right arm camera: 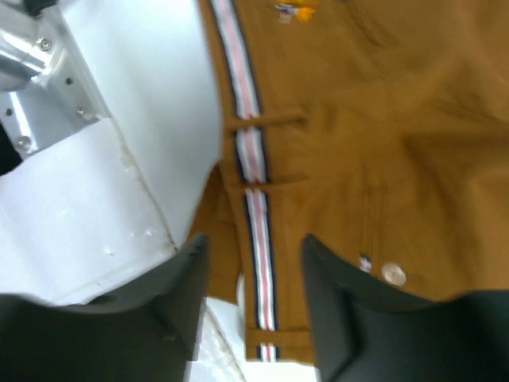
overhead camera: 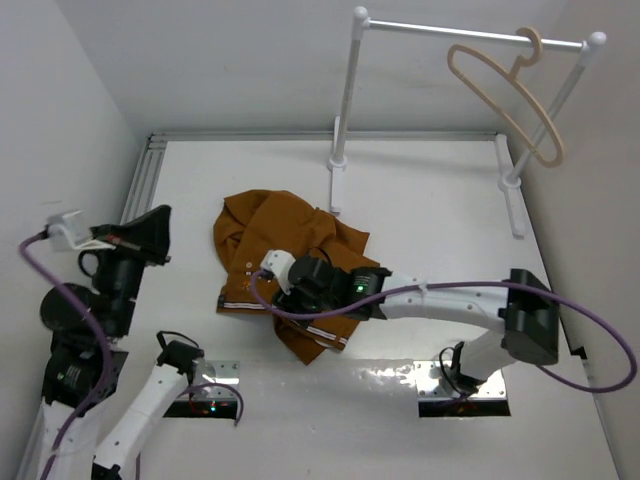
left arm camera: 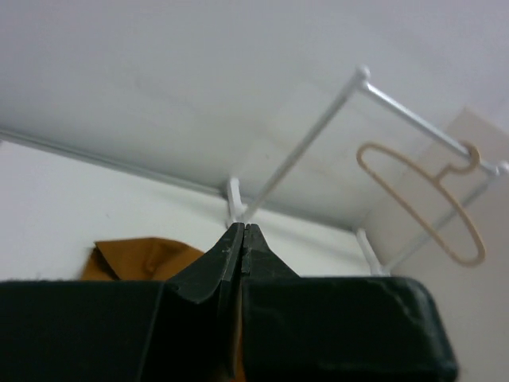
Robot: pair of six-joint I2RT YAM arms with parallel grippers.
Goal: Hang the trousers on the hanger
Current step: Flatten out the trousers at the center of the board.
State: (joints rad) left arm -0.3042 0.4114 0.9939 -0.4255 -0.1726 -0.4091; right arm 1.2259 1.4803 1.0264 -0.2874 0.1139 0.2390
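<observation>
The trousers (overhead camera: 290, 235) need to be stretched out straight for the hanger, so my right gripper should grab them next by the edge of their striped waistband.
The rust-brown trousers (overhead camera: 290, 235) lie crumpled in the middle of the table, their striped waistband (right arm camera: 254, 191) facing up. My right gripper (overhead camera: 285, 290) hovers just over the near left part of the trousers. It is open, and the striped band lies between its dark fingers (right arm camera: 338, 310) in the right wrist view (right arm camera: 256, 270). A light button (right arm camera: 392, 274) shows beside it. The beige hanger (overhead camera: 505, 95) hangs by its hook on the rail at the far right. My left gripper (overhead camera: 155, 228) is raised at the left, shut and empty (left arm camera: 243, 232), well away from the trousers (left arm camera: 143, 256).
The white clothes rail (overhead camera: 450, 30) stands at the back on two long feet (overhead camera: 337, 180). An aluminium profile (overhead camera: 140, 190) runs along the table's left edge. Walls close both sides. Metal base plates (overhead camera: 465, 385) lie at the near edge. A white and metal part (right arm camera: 79, 207) shows left of the trousers.
</observation>
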